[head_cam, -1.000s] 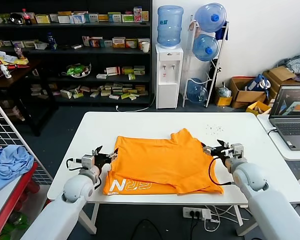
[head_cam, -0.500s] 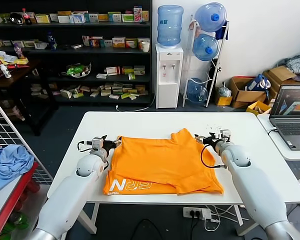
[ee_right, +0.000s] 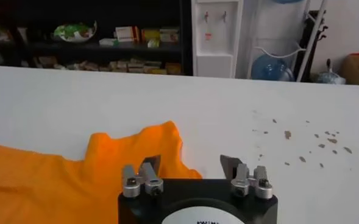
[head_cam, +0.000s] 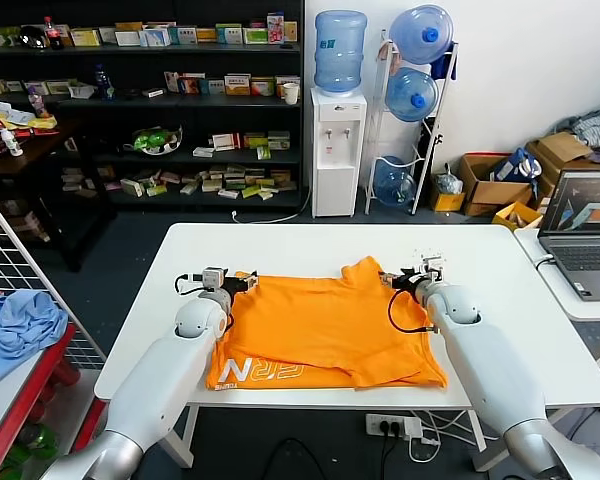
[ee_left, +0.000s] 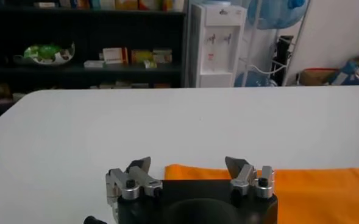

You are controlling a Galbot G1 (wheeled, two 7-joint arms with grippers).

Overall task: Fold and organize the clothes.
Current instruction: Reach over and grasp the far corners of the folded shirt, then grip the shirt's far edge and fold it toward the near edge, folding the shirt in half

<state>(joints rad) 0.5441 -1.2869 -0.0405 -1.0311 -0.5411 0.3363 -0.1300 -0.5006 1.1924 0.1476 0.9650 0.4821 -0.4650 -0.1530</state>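
The orange T-shirt needs to be folded toward its white lettering [head_cam: 261,371], so my left gripper should next grab the corner of its plain edge [head_cam: 255,281].
The orange T-shirt [head_cam: 325,325] lies partly folded on the white table [head_cam: 310,240], with white lettering at its near left edge and a folded flap at the far middle. My left gripper [head_cam: 242,282] is open at the shirt's far left corner; the left wrist view shows it [ee_left: 188,165] open with the orange edge [ee_left: 301,182] just beyond it. My right gripper [head_cam: 392,280] is open at the shirt's far right edge; the right wrist view shows it [ee_right: 190,163] open over the orange flap [ee_right: 130,152]. Neither holds fabric.
A light blue cloth [head_cam: 18,325] lies on a red rack at the left. A laptop [head_cam: 583,232] stands on a side table at the right. Small dark specks [ee_right: 301,143] dot the table beyond the right gripper. Shelves and a water dispenser [head_cam: 337,150] stand behind.
Both grippers have moved away from me along the shirt's sides, to the far corners, and closer to each other. The shirt has not visibly shifted.
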